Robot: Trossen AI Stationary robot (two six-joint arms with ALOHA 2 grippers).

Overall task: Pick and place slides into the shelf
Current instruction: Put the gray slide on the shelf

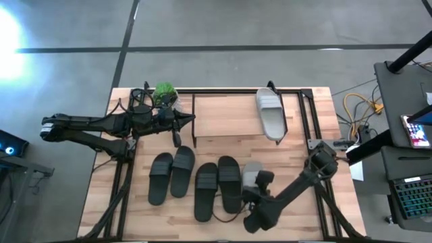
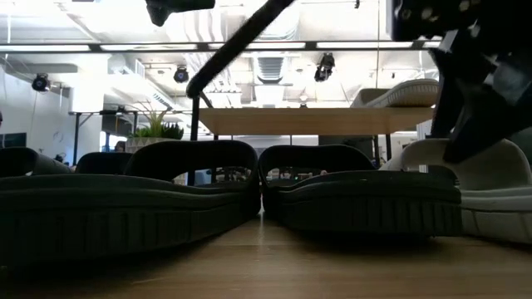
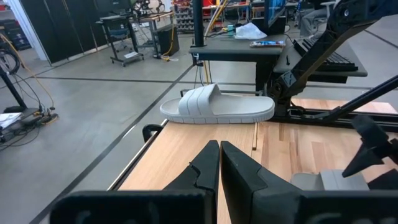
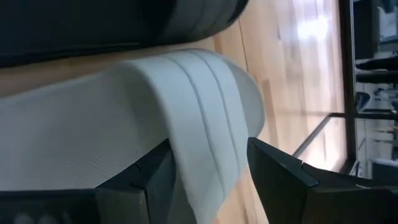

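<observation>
The second grey slide should go into the shelf, so my right gripper will grab its strap's edge (image 4: 165,115) next.
A grey slide (image 1: 271,115) lies sole down on the shelf (image 1: 226,115) at the table's far side. Several black slides (image 1: 196,181) rest on their soles on the table in front of the shelf. To their right lies a second grey slide (image 1: 251,172). My right gripper (image 4: 208,155) is open over it, with one finger on either side of its strap (image 4: 205,106). My left gripper (image 3: 219,163) is shut and empty, held level above the shelf's left part (image 1: 179,125). My right gripper comes slanting down from the table's near right and straddles the grey slide's strap (image 4: 211,143). One fingertip (image 4: 152,171) is hidden behind the strap's edge, and I cannot tell whether it touches. The other finger (image 4: 280,171) stands clear. The slide lies flat on the table.
A green plant (image 1: 165,93) stands at the shelf's far left corner. The shelf's black frame (image 1: 304,118) runs along its sides. A desk with a keyboard and a monitor (image 1: 412,196) stands beyond the table's right edge. Bare wood shows at the table's near left (image 1: 115,209).
</observation>
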